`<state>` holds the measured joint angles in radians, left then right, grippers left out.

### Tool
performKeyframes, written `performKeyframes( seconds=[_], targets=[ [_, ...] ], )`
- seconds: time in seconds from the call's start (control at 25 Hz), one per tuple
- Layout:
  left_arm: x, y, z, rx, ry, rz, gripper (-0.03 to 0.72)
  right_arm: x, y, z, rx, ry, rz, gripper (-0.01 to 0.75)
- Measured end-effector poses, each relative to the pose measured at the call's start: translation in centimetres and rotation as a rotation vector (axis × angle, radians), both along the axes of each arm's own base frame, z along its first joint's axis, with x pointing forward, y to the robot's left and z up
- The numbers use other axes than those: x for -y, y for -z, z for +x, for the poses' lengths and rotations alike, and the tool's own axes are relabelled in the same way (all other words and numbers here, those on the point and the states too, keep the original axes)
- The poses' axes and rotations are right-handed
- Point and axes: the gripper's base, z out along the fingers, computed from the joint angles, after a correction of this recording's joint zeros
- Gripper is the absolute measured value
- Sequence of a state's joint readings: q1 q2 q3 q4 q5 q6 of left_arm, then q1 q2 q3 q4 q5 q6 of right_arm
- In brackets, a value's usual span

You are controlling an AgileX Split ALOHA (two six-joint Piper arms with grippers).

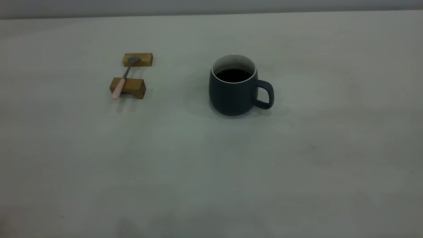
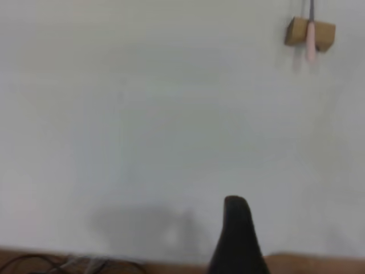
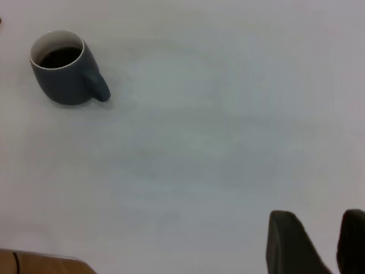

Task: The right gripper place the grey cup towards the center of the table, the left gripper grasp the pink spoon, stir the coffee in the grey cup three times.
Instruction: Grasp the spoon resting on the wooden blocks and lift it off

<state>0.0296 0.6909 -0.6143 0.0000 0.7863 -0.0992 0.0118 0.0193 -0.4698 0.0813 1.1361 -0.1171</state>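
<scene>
The left gripper grabs the spoon by its pink handle (image 1: 118, 89) next, so its bowl stays free to stir the coffee in the grey cup (image 1: 233, 94).
The grey cup (image 1: 233, 94) stands upright near the middle of the table (image 1: 211, 172), its handle toward the right side, with dark coffee (image 1: 233, 75) inside. The pink spoon (image 1: 123, 79) lies across two wooden blocks at the left, bowl on the far block. Neither gripper shows in the exterior view. In the right wrist view the cup (image 3: 63, 80) and its coffee (image 3: 60, 56) are far from my right gripper (image 3: 319, 228), which is open and holds nothing. In the left wrist view the spoon's pink handle (image 2: 311, 44) is far from my left gripper (image 2: 237, 234).
The far wooden block (image 1: 137, 59) and the near arched block (image 1: 132, 87) hold the spoon off the table. The near block (image 2: 297, 33) also shows in the left wrist view. A brown table edge (image 2: 319, 264) and some cables (image 2: 68, 265) lie below the left gripper.
</scene>
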Motion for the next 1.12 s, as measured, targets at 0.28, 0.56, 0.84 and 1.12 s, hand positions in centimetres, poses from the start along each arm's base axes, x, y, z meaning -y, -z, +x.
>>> performKeyframes(
  seconds=[0.28, 0.56, 0.84, 1.12],
  targets=[
    [0.5, 3.4, 9.8, -0.188, 0.011, -0.051, 0.643, 0.0, 0.0, 0.0, 0.000, 0.000, 0.000, 0.241],
    [3.0, 8.8, 17.3, -0.313, 0.077, -0.050, 0.643, 0.0, 0.0, 0.0, 0.000, 0.000, 0.000, 0.241],
    [6.5, 14.6, 22.7, -0.434, 0.150, -0.031, 0.643, 0.0, 0.0, 0.0, 0.000, 0.000, 0.000, 0.241],
    [8.1, 19.8, 25.5, -0.508, 0.159, -0.024, 0.643, 0.0, 0.0, 0.0, 0.000, 0.000, 0.000, 0.241]
  ],
)
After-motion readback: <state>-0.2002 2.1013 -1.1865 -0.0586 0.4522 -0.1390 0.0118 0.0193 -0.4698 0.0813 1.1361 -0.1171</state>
